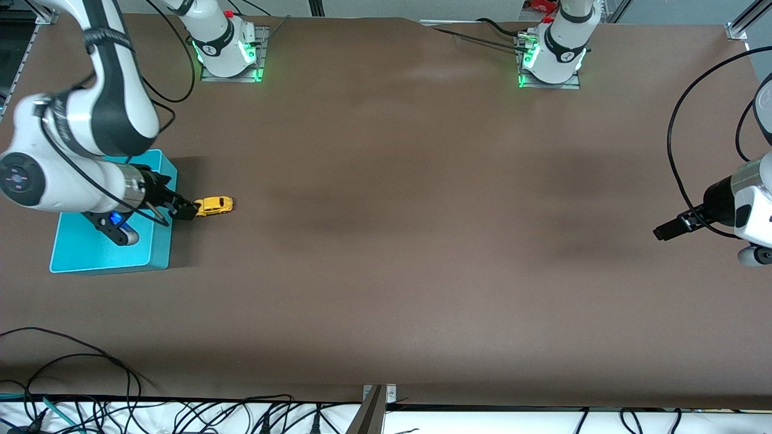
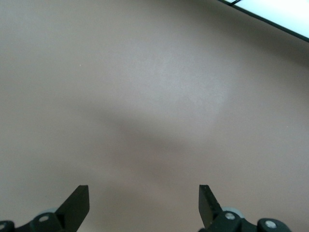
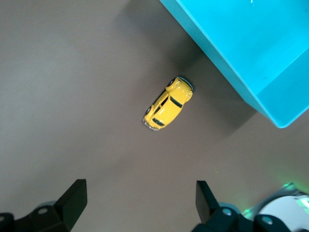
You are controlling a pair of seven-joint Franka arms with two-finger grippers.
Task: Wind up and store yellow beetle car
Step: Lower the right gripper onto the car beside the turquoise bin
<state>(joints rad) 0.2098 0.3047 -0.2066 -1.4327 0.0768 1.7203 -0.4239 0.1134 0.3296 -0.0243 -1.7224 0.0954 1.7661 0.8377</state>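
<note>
I next need to pick up the yellow beetle car by its two long sides with my right gripper, so that I can store it in the turquoise bin.
The yellow beetle car stands on its wheels on the brown table, right beside the turquoise bin at the right arm's end. My right gripper hangs open over the strip of table between bin and car, touching neither. In the right wrist view the car lies on the table ahead of the open right gripper, a short way from the bin's corner. My left gripper waits open over bare table at the left arm's end, and the left gripper holds nothing in its own view.
Both arm bases stand along the table's back edge. Loose cables lie near the front edge at the right arm's end, and a metal bracket sits at the middle of that edge. A black cable loops by the left arm.
</note>
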